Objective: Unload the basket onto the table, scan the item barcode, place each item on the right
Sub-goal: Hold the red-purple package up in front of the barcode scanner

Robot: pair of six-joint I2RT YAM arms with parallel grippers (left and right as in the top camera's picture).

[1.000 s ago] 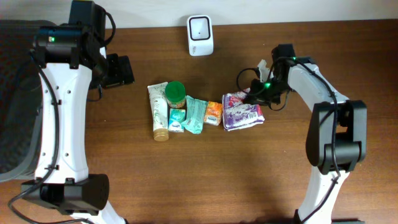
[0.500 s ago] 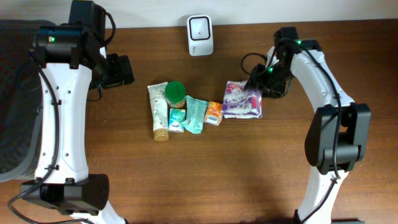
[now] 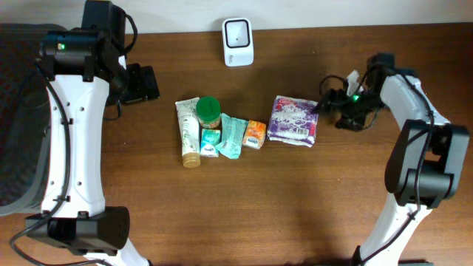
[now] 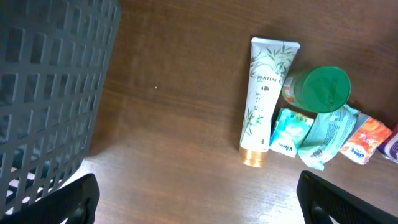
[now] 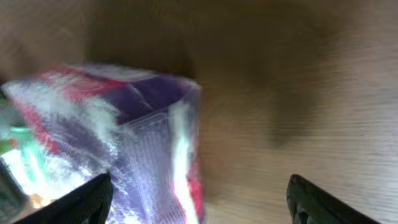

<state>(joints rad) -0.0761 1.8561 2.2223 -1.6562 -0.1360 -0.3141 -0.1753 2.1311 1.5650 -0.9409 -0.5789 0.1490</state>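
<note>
Next, my right gripper grabs the purple and white packet (image 3: pixel 294 120) by the nearest edge and leaves its broad sides uncovered for barcode scanning.
A purple and white packet (image 3: pixel 294 120) lies flat on the wooden table, right of a row of items. My right gripper (image 3: pixel 327 103) hovers just right of it, open and holding nothing. The right wrist view shows the packet (image 5: pixel 124 143) blurred, under the left finger of that gripper (image 5: pixel 199 205), with bare wood under the rest of the gap. A white barcode scanner (image 3: pixel 238 41) stands at the table's back edge. My left gripper (image 3: pixel 142 83) is open and empty, high over the table's left part. The left wrist view shows only bare wood between that gripper's (image 4: pixel 199 202) fingers.
The row holds a white tube (image 3: pixel 190 131), a green-lidded jar (image 3: pixel 208 109), teal packets (image 3: pixel 229 137) and an orange packet (image 3: pixel 254 134). The tube (image 4: pixel 264 99) and jar (image 4: pixel 317 87) also show in the left wrist view. A dark mesh basket (image 3: pixel 18 111) stands off the table's left side.
My right gripper has opened and let go of the purple packet, then pulled away to the right. The packet now lies flat on the table. The left arm has not moved.
</note>
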